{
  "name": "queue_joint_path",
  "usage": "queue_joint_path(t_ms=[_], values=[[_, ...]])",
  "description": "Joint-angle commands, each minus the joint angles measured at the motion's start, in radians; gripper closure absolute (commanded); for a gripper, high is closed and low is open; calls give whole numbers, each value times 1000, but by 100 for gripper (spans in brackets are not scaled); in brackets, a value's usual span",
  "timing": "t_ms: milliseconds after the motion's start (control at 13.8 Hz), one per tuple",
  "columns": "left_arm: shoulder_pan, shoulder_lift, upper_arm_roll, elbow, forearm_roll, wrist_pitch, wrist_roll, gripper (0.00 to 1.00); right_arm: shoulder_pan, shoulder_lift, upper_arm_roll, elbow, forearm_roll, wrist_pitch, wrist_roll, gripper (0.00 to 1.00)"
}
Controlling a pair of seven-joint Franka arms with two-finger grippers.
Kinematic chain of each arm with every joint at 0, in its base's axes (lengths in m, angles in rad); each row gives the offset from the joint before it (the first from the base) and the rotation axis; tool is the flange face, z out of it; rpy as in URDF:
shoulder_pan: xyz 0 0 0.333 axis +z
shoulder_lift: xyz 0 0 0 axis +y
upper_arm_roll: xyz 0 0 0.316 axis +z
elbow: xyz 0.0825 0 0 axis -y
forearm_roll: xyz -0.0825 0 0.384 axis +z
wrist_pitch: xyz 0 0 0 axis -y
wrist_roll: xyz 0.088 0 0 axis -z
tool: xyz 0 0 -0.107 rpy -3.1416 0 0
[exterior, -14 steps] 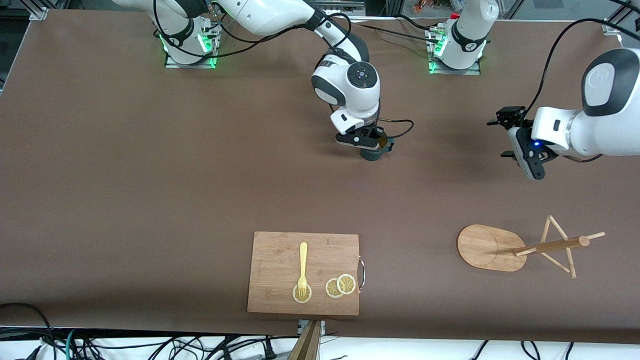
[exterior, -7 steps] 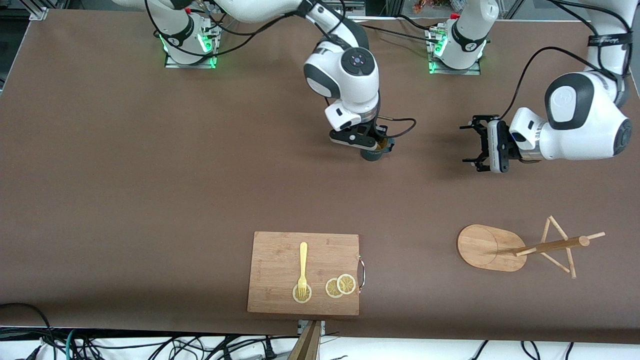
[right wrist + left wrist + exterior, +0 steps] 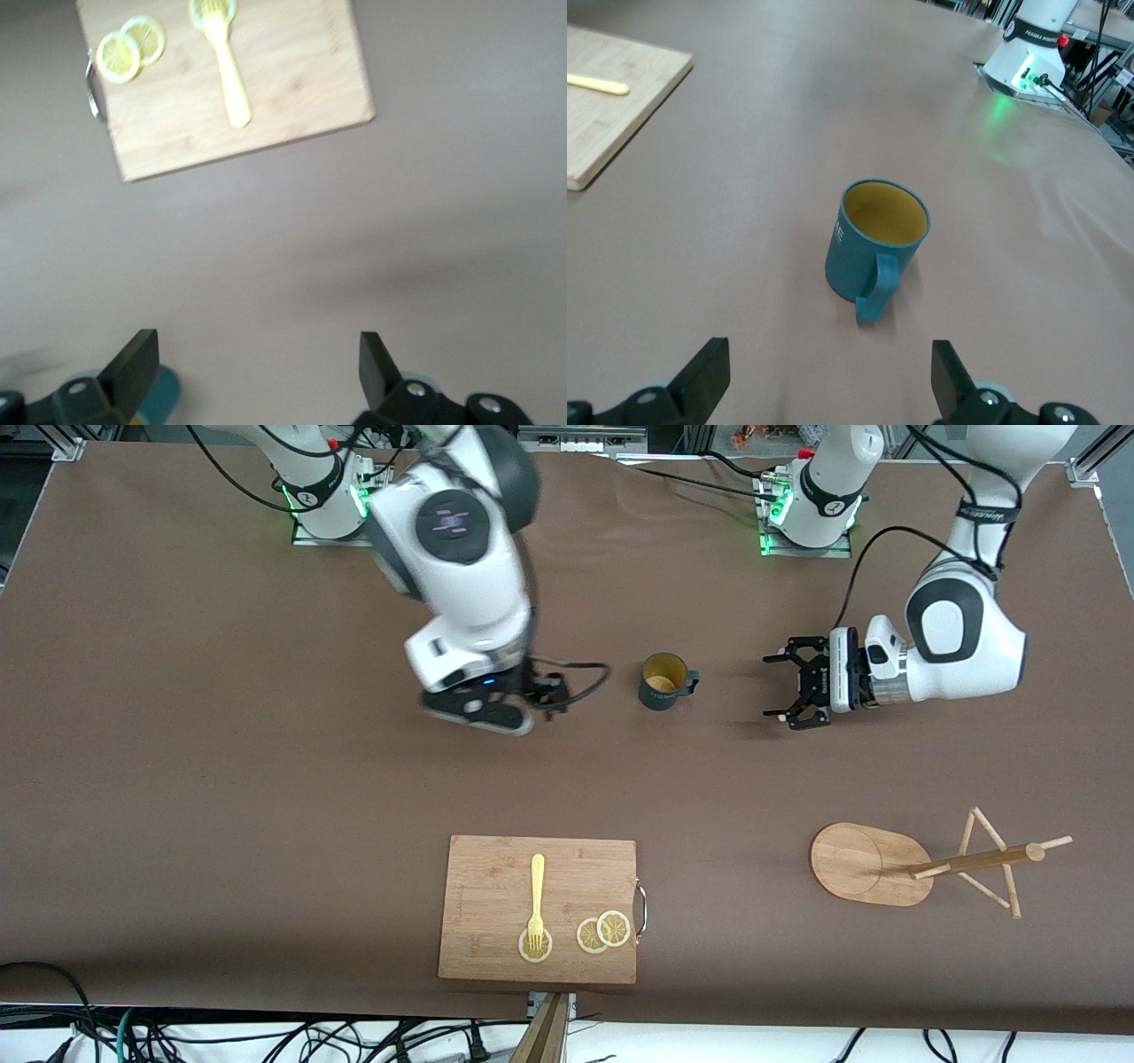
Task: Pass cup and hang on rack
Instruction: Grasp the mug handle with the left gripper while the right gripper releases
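Observation:
The cup has to go over a rack peg, so my left gripper will reach it and grip its handle (image 3: 690,682). That leaves the teal cup's opening (image 3: 665,674) free to slip over the peg.
The cup (image 3: 664,682), dark teal with a yellow inside, stands upright on the table with nothing holding it. Its handle points toward the left arm's end. My left gripper (image 3: 778,687) hovers low beside it on that end, level and open, fingers aimed at the cup (image 3: 873,235); the handle faces the open left gripper (image 3: 831,367). My right gripper (image 3: 483,713) is up over the table beside the cup, toward the right arm's end, open and empty (image 3: 257,354). A sliver of the cup (image 3: 161,396) shows by one finger. The rack (image 3: 974,859) stands nearer the front camera at the left arm's end.
A bamboo cutting board (image 3: 496,886) lies near the table's front edge with a yellow fork (image 3: 536,895) and lemon slices (image 3: 602,932) on it; the board (image 3: 292,80) also shows in the right wrist view. The right arm's base (image 3: 1036,53) shows in the left wrist view.
The right gripper opened, let go of the cup, rose and swung away toward the right arm's end. The left gripper turned level and moved in toward the cup.

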Motion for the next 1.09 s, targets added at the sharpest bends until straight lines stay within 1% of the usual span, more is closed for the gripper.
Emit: queue_joint_path(t_ms=[0,72,217,290,434,579,724,869,1014], values=[[1,91,0,-25,-170,8,261,0,-118,-169,-13,-164,94,-39,-201,0],[-1,125,-3,-28,-227,2,350,0,-143,-221,-34,-214,107,-70,-289,0],[-1,196,-14,-28,-325,-25,500,0,-148,-351,-115,-377,112,-77,-452,0],[-4,219,-20,-30,-359,-33,554,0,-146,-412,-152,-453,113,-70,-531,0],[-6,246,-60,-51,-415,-33,598,0,-146,-483,-220,-537,112,-70,-625,0],[-16,260,-86,-68,-442,-33,631,0,-146,-534,-289,-579,112,-87,-752,0],[-18,260,-95,-100,-484,-33,671,0,-146,-553,-355,-587,104,-124,-860,0],[-19,262,-98,-114,-488,-33,688,0,-146,-553,-384,-587,93,-130,-897,0],[-26,274,-98,-117,-490,-33,688,0,-146,-551,-384,-581,58,-129,-902,0]])
